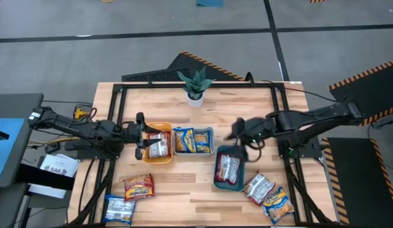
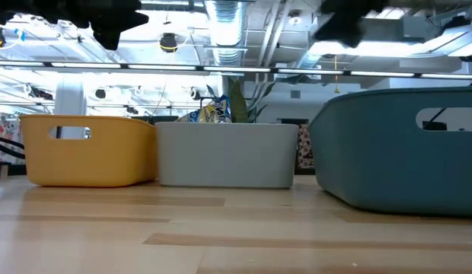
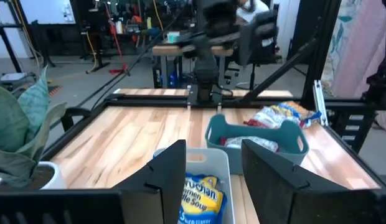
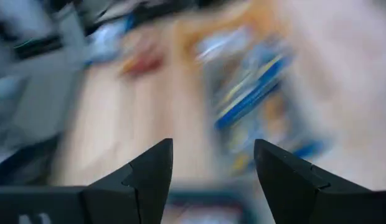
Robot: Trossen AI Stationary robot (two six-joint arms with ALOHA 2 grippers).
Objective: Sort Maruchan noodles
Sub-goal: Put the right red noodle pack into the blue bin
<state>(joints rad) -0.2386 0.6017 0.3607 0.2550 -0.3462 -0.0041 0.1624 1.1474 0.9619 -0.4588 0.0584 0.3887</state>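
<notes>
The silver-and-red packet's short end (image 1: pixel 262 190) is the part my right gripper will grab next, to sort that packet into the teal tray (image 1: pixel 229 171).
Three trays stand in a row. The orange tray (image 1: pixel 160 128) holds a silver-and-red packet (image 1: pixel 158 147). The grey tray (image 1: pixel 211 140) holds yellow-and-blue packets (image 1: pixel 191 140), which also show in the left wrist view (image 3: pixel 202 198). The teal tray (image 1: pixel 218 172) holds a silver-and-red packet (image 1: pixel 229 167). Loose packets lie near the table's near edge: an orange-red one (image 1: pixel 139 187), a blue one (image 1: pixel 118 209), a silver-and-red one (image 1: pixel 258 187) and a yellow-and-blue one (image 1: pixel 277 204). My left gripper (image 1: pixel 141 136) (image 3: pixel 213 168) hovers open at the orange tray's left end, holding nothing. My right gripper (image 1: pixel 237 134) (image 4: pixel 213 168) is open and empty, above the gap between the grey and teal trays.
A potted plant (image 1: pixel 195 85) stands at the table's far edge, behind the trays. Bare wood lies between the trays and the loose packets. In the low view the orange (image 2: pixel 91 148), grey (image 2: pixel 227 156) and teal (image 2: pixel 403 148) trays stand side by side.
</notes>
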